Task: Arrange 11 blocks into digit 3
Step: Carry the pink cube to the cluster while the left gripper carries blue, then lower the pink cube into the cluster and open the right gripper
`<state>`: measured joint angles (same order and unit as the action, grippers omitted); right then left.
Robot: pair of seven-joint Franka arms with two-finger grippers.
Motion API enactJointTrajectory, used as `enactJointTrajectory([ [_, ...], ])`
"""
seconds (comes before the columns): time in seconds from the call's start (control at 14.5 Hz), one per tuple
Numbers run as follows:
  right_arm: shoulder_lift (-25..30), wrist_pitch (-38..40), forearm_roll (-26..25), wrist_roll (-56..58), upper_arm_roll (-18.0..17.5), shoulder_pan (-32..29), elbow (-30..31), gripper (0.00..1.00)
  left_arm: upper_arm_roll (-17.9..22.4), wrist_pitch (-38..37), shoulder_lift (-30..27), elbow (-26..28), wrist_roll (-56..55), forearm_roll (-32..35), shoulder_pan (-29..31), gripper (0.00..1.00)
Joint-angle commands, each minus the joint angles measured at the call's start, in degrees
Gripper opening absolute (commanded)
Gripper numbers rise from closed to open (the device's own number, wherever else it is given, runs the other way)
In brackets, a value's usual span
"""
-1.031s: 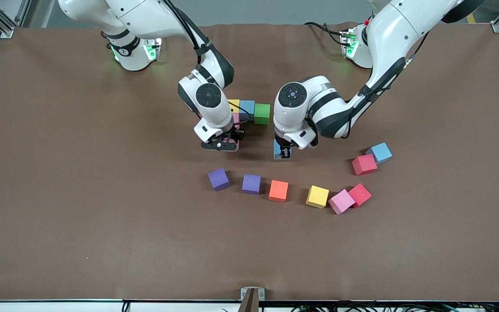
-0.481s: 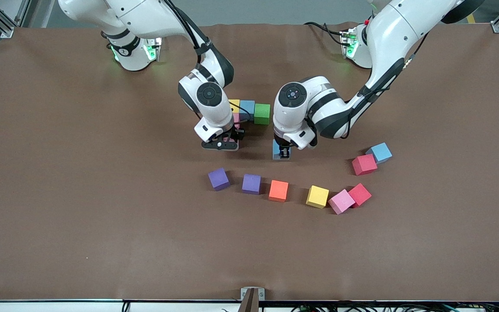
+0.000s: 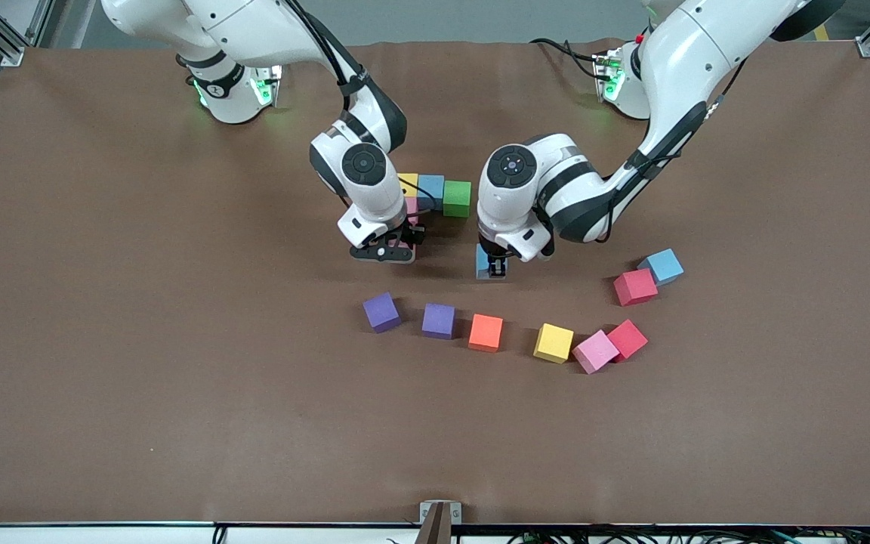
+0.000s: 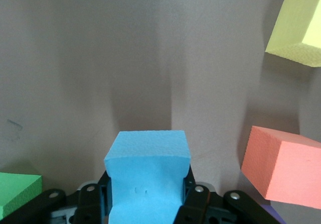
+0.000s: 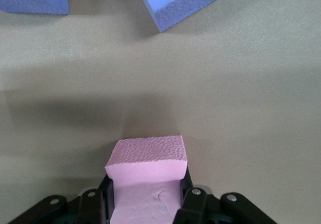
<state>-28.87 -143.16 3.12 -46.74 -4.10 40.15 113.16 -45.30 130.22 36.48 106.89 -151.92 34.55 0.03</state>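
I will open my right gripper now, because the held pink block's lower edge is touching the table in the right wrist view.
A row of yellow, light blue and green blocks lies mid-table as the start of the digit 3. A pink block touches the yellow one on the side nearer the camera, partly hidden by the right arm. My right gripper is shut on another pink block, low beside that pink block. My left gripper is shut on a light blue block, low over the table beside the green block.
Loose blocks lie nearer the camera: two purple, orange, yellow, pink. A light blue block and two red cubes lie toward the left arm's end.
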Motion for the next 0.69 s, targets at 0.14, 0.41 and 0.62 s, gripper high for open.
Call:
enactJointTrajectory([
  [0.14, 0.7, -0.6, -1.1, -1.6, 1.0, 0.6, 2.7, 0.05, -0.2, 1.2, 0.3, 0.1, -0.6, 1.4, 0.3, 0.34],
  [0.41, 0.5, -0.5, -1.2, -1.8, 0.9, 0.4, 2.5, 0.36, -0.2, 1.2, 0.3, 0.1, -0.6, 1.4, 0.1, 0.34],
  [0.62, 0.4, 0.1, -1.2, -1.5, 1.1, 0.3, 2.2, 1.0, -0.1, 1.5, 0.3, 0.1, -0.6, 1.4, 0.1, 0.34],
])
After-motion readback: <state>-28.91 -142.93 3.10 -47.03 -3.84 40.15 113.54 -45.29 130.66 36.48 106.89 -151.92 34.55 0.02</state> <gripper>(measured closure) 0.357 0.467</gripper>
